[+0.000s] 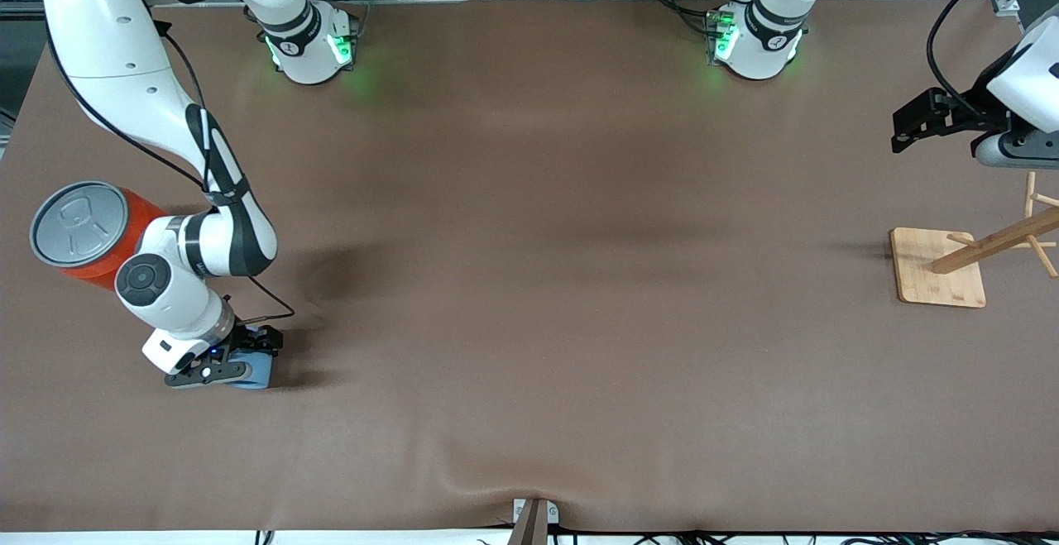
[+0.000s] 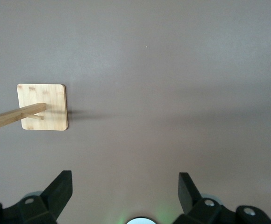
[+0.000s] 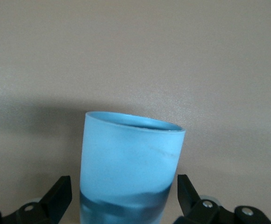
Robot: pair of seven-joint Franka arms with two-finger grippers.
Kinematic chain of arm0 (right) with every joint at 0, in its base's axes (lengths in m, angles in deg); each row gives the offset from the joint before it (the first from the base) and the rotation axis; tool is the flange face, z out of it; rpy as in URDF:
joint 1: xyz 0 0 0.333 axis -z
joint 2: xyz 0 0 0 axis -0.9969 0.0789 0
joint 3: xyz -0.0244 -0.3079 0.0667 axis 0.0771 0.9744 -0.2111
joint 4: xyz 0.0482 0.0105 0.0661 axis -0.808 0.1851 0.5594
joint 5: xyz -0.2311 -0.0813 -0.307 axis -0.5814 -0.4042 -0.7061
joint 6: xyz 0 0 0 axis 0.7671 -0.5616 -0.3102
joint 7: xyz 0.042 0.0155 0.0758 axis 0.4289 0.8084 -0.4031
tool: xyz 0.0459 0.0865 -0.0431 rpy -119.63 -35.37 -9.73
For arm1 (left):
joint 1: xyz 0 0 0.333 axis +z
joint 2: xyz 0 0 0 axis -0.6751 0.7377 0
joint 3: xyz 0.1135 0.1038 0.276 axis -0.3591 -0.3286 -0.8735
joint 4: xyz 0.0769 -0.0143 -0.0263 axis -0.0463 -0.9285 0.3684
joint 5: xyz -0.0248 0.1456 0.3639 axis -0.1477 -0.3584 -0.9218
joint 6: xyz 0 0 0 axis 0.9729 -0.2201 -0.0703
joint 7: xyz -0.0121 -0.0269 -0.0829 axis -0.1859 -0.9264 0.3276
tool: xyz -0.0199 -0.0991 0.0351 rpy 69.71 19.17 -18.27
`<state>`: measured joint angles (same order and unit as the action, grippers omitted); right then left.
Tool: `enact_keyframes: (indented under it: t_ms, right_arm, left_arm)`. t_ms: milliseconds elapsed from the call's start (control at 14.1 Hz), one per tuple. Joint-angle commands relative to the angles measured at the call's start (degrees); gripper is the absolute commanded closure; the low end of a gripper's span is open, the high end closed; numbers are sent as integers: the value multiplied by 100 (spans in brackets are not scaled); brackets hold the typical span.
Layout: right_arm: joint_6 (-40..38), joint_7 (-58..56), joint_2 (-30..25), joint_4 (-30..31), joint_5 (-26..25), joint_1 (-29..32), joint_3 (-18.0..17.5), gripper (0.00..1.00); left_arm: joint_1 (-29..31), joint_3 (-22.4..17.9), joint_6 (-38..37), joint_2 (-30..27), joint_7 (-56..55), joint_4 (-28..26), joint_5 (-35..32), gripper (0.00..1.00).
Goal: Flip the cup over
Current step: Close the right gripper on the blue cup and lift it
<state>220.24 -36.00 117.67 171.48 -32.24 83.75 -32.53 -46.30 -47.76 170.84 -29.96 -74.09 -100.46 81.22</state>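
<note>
In the right wrist view my fingers are beside the light-blue cup's lower sides, so it is time for my right gripper to close on the cup now.
The light-blue cup (image 1: pixel 258 371) sits on the brown table near the right arm's end, nearer to the front camera than the orange canister. My right gripper (image 1: pixel 248 356) is low at the cup, open, with a finger on each side of it. In the right wrist view the cup (image 3: pixel 131 158) fills the space between the black fingertips (image 3: pixel 60 193), with small gaps on both sides, and its rim points away from the wrist. My left gripper (image 1: pixel 906 127) is open and empty, waiting in the air at the left arm's end of the table; its own view shows the brown cloth with the wooden peg rack at the left side.
A large orange canister (image 1: pixel 124 222) with a grey lid (image 1: pixel 79 222) stands close beside the right arm's wrist. A wooden peg rack on a square base (image 1: pixel 939 268) stands at the left arm's end, also in the left wrist view (image 2: pixel 42 107).
</note>
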Motion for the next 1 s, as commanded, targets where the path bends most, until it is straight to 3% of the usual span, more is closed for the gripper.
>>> enact_keyframes:
  t_ms: [0,71,142,213,498,924]
  right_arm:
    - [169,12,13,82,-99,40,-27,0]
    - [265,-5,22,82,-108,40,-27,18]
    - [301,-5,22,117,-108,23,-18,54]
    - [310,-5,13,143,-108,23,-18,69]
    - [249,-189,-223,126,-195,-30,-9,69]
    - [284,-1691,-637,82,-240,-126,-167,69]
  left_arm:
    - [50,7,42,4,7,27,33,0]
    - [85,7,42,4,7,27,42,0]
    - [111,7,51,4,7,27,50,0]
    - [120,7,42,4,16,27,59,0]
    - [181,7,42,-5,43,27,51,0]
    - [173,16,42,48,43,27,59,0]
